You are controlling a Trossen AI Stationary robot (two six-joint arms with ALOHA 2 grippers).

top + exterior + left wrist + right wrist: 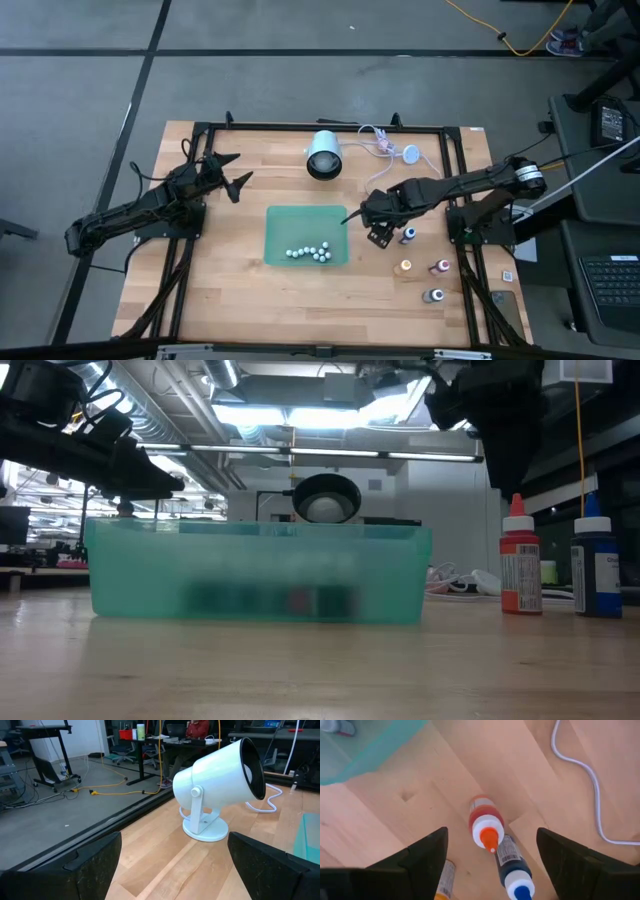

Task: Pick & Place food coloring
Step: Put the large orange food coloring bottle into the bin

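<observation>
The red bottle needs to go in the green bin [365,757], so my right gripper should grab it by its white cap [484,826] next.
The food coloring bottles stand upright on the wood, right of the green bin [306,235]. My right gripper [491,834] hangs open above the red bottle [486,822], one finger on each side, touching nothing. The blue bottle [513,866] stands just beside it and an orange one [445,881] is close by. In the high view my right gripper [374,224] is over the red bottle [380,238], with blue [408,236], orange [404,267], dark red [440,267] and dark grey [433,295] bottles nearby. Red [518,565] and blue [596,568] also show low. My left gripper [226,176] waits open at the far left.
Several small pale-capped things [310,253] lie in the bin's near part. A white lamp [323,155] stands beyond the bin, also seen as the lamp [215,780] ahead of my left gripper [175,842]. A white cable [385,145] curls at the far right. A black frame [452,190] borders the table.
</observation>
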